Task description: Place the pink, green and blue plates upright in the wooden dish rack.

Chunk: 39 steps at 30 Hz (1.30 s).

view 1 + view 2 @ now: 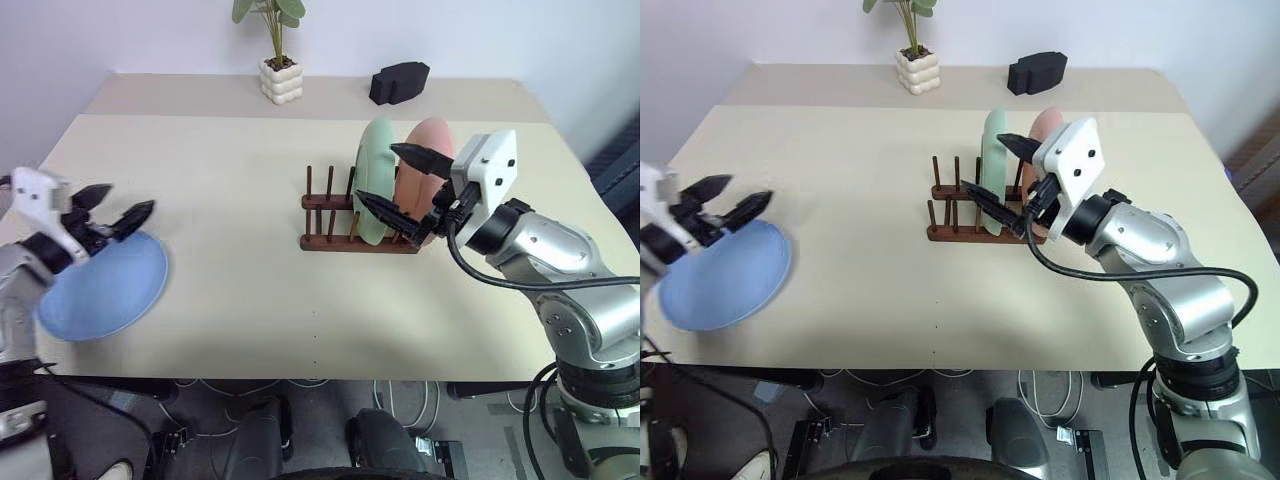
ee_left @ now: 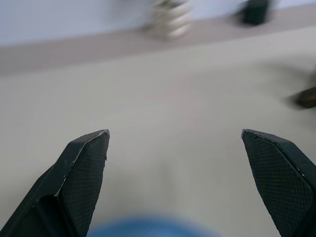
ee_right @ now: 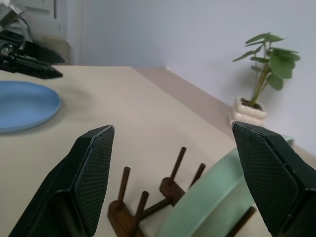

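Observation:
Next, my left gripper grips the blue plate by its rim (image 1: 157,249) to stand it upright in the wooden dish rack (image 1: 330,215).
The blue plate (image 1: 105,285) lies flat on the table near its left front corner. My left gripper (image 1: 125,200) hovers over the plate's far rim, open and empty. The wooden dish rack (image 1: 330,215) stands right of the table's middle. A green plate (image 1: 375,175) and a pink plate (image 1: 428,145) stand upright in its right end, and its left pegs are bare. My right gripper (image 1: 402,185) is open beside these plates. Its fingers are above the green plate without touching it.
A potted plant (image 1: 279,60) in a white pot and a black object (image 1: 399,82) sit along the table's far edge. Bare tabletop lies between the blue plate and the rack. The table's front edge runs just below the blue plate.

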Each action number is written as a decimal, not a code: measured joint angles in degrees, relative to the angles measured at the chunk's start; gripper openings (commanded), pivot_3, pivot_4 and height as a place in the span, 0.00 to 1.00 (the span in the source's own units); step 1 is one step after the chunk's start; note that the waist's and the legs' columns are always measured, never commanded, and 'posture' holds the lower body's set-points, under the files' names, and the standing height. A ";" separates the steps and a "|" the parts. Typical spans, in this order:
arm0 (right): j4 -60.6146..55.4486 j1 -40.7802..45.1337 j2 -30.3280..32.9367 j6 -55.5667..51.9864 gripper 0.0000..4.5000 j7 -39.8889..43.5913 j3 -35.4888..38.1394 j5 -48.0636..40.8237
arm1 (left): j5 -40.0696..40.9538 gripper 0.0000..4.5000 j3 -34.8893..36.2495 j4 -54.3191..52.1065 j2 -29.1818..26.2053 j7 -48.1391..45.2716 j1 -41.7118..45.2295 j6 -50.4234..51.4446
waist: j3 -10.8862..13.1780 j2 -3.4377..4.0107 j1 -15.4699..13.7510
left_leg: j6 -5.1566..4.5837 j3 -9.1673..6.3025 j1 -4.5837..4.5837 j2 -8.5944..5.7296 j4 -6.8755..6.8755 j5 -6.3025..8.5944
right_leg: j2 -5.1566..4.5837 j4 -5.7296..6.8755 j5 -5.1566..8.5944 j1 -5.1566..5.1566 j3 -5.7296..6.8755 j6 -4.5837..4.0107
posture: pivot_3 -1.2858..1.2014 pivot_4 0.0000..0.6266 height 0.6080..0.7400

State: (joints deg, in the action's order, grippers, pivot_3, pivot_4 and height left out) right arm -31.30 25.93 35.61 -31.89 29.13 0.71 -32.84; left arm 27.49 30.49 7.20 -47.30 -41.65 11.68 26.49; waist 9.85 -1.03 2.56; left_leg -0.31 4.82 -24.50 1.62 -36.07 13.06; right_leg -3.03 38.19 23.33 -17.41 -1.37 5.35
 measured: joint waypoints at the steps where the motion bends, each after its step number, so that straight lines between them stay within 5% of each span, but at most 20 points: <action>1: 0.48 0.03 -0.52 0.18 0.87 0.43 -0.13 0.22 | -0.78 0.98 0.45 0.99 -0.40 1.22 -1.27 0.73 | 0.00 0.00 -0.01 | 0.00 0.00 0.00 0.00 0.02 0.00 | -0.06 0.01 0.00 -0.01 0.10 0.00 | 0.52 0.24 1.00; 13: 4.11 0.33 -3.76 2.32 0.87 3.71 -2.21 2.89 | -5.47 0.98 1.90 12.40 -3.31 12.01 -2.28 10.63 | 0.01 -0.20 -0.06 | 0.03 0.01 0.00 -0.03 0.07 0.01 | -0.43 0.02 -0.06 -0.09 0.73 -0.04 | 0.52 0.24 1.00; 16: 4.16 0.33 -4.79 2.41 0.87 3.90 -2.41 3.38 | -5.79 0.80 0.13 12.44 -3.40 12.17 -2.02 13.67 | 0.01 -0.20 -0.08 | 0.04 0.02 0.00 -0.05 0.11 0.01 | -0.46 0.01 -0.06 -0.11 0.74 -0.04 | 0.52 0.24 1.00; 23: 4.13 -0.21 -5.40 2.46 0.87 3.88 -2.45 4.42 | -4.40 0.04 0.23 12.60 -1.70 11.62 0.63 13.86 | 0.01 -0.21 -0.28 | 0.05 0.02 0.01 -0.06 0.08 0.00 | -0.50 0.03 -0.07 -0.09 0.82 -0.06 | 0.52 0.24 1.00; 31: 3.95 -0.39 -5.55 2.78 0.87 3.98 -2.76 5.83 | -3.17 0.02 -1.66 4.21 5.07 13.18 7.70 8.23 | -0.01 -0.29 -0.78 | 0.06 0.01 0.00 -0.05 0.01 -0.01 | -0.52 0.03 -0.14 -0.04 0.92 -0.05 | 0.52 0.24 1.00; 39: 4.70 2.90 -2.76 10.13 0.87 5.61 -12.77 20.72 | -3.13 0.02 -5.43 -1.65 11.88 19.37 27.52 -0.27 | 0.06 -0.45 -1.28 | 0.41 0.14 -0.03 -0.04 0.01 -0.24 | -0.50 0.01 -0.17 -0.15 0.96 0.01 | 0.52 0.24 1.00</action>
State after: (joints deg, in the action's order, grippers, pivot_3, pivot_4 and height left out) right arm -26.59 28.83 32.85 -21.77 34.74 -12.06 -12.12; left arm 24.36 25.06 5.55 -35.42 -22.29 39.20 26.22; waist 9.91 -1.48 1.29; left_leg 0.10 4.96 -24.54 1.58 -36.06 12.83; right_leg -3.53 38.20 23.16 -17.56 -0.41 5.36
